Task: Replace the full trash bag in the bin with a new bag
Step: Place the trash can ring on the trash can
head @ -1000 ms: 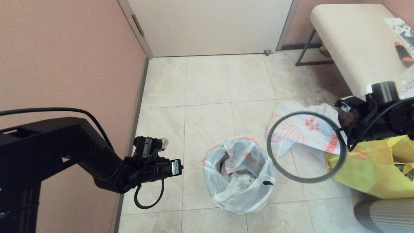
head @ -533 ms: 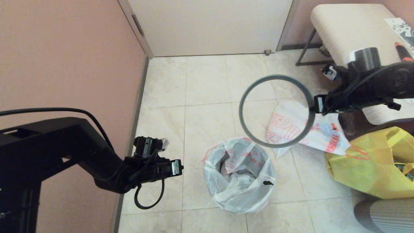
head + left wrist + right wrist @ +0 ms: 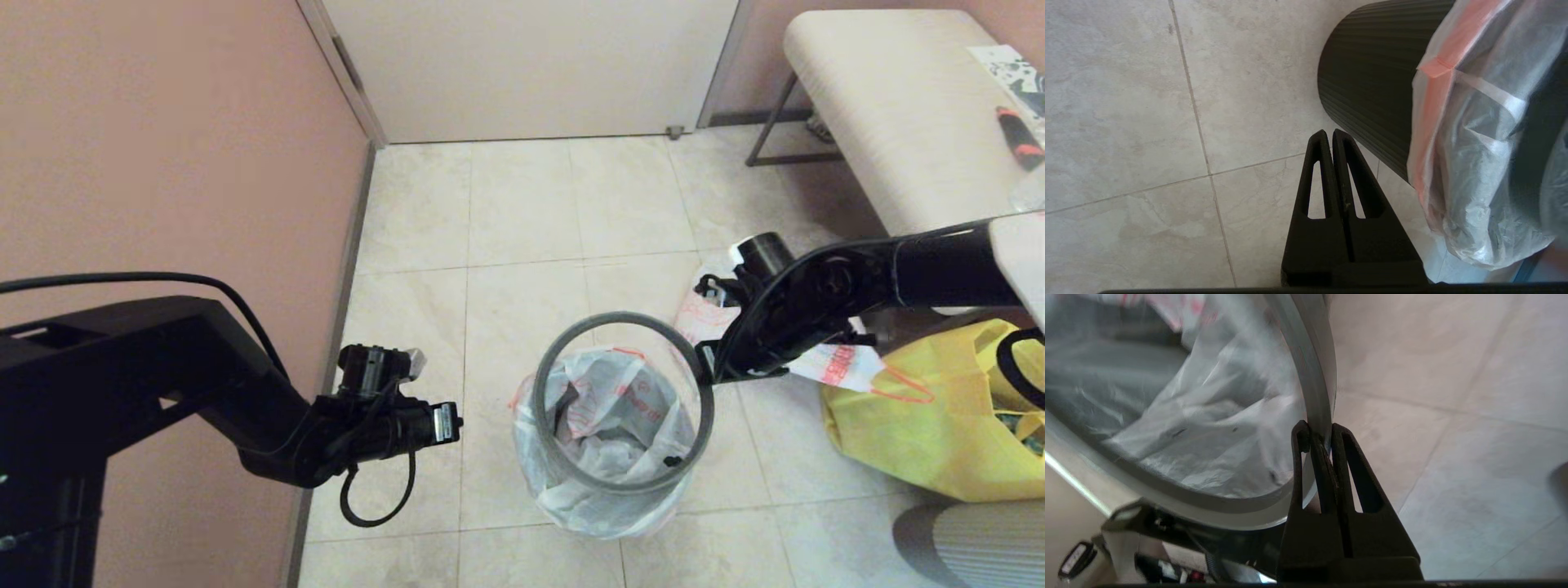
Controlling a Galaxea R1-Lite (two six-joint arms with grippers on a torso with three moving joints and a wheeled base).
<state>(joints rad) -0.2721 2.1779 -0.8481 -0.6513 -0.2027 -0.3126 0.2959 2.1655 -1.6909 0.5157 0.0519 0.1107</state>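
Observation:
The hoop's far edge [image 3: 624, 318] hangs past the bag-covered rim [image 3: 609, 351], so my right gripper should stay closed on the hoop until the hoop is nearer and lower.
The bin [image 3: 1367, 81] is black and ribbed, and stands on the tiled floor. A white translucent trash bag [image 3: 604, 441] with a red drawstring lines it and hangs over its rim. My right gripper [image 3: 704, 367] is shut on a thin dark grey hoop [image 3: 624, 317] and holds it level just above the bin's mouth, around the bag's top. In the right wrist view the hoop [image 3: 1314, 375] passes between the fingertips of the right gripper [image 3: 1319, 428]. My left gripper [image 3: 457, 422] is shut and empty, to the left of the bin, and the left wrist view shows the left gripper [image 3: 1329, 132] near the bin's wall.
A second white bag with red print [image 3: 700, 314] lies on the floor behind my right arm. A yellow shopping bag [image 3: 922, 433] stands at the right, a grey ribbed object [image 3: 971, 539] beyond it at the lower right. A bench [image 3: 882, 106] is at the back right, a pink wall [image 3: 163, 163] on the left.
My right arm swung the hoop from beside the yellow bag leftward, then lowered it over the bin. The left arm has not moved.

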